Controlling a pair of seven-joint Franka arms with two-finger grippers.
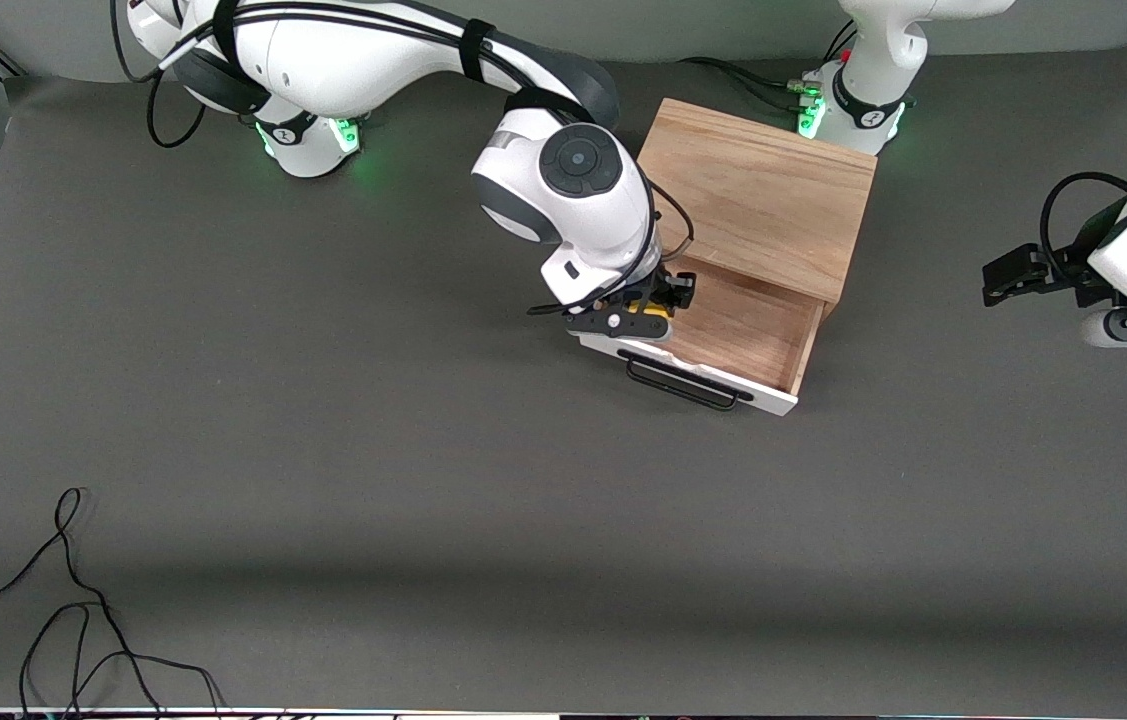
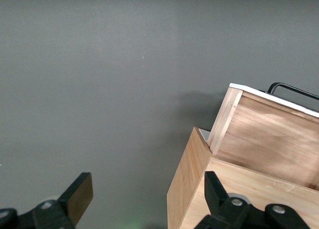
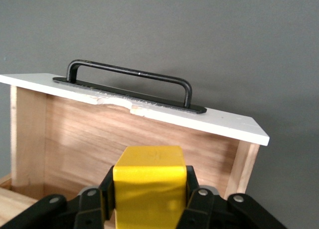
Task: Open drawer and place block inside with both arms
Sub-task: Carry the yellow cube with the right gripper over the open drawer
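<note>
The yellow block [image 3: 149, 186] is still above the open drawer's wooden bottom in the right wrist view, so my right gripper lowers it farther in before releasing it next.
The wooden cabinet [image 1: 758, 195] stands near the left arm's base. Its white-fronted drawer [image 1: 723, 340] is pulled open toward the front camera, black handle [image 1: 680, 383] outward. My right gripper [image 1: 645, 312] is shut on the yellow block [image 1: 651, 310] and holds it over the open drawer at the corner toward the right arm's end, just inside the front panel. In the right wrist view the block [image 3: 149, 186] sits between the fingers [image 3: 195, 191], with the drawer front [image 3: 149, 112] and handle [image 3: 130, 82] past it. My left gripper [image 1: 1013, 275] is open and empty, waiting beside the cabinet.
Loose black cables [image 1: 73, 620] lie on the grey table at the corner nearest the front camera, toward the right arm's end. The left wrist view shows the cabinet's side [image 2: 187, 184] and the open drawer's wooden side [image 2: 269, 139].
</note>
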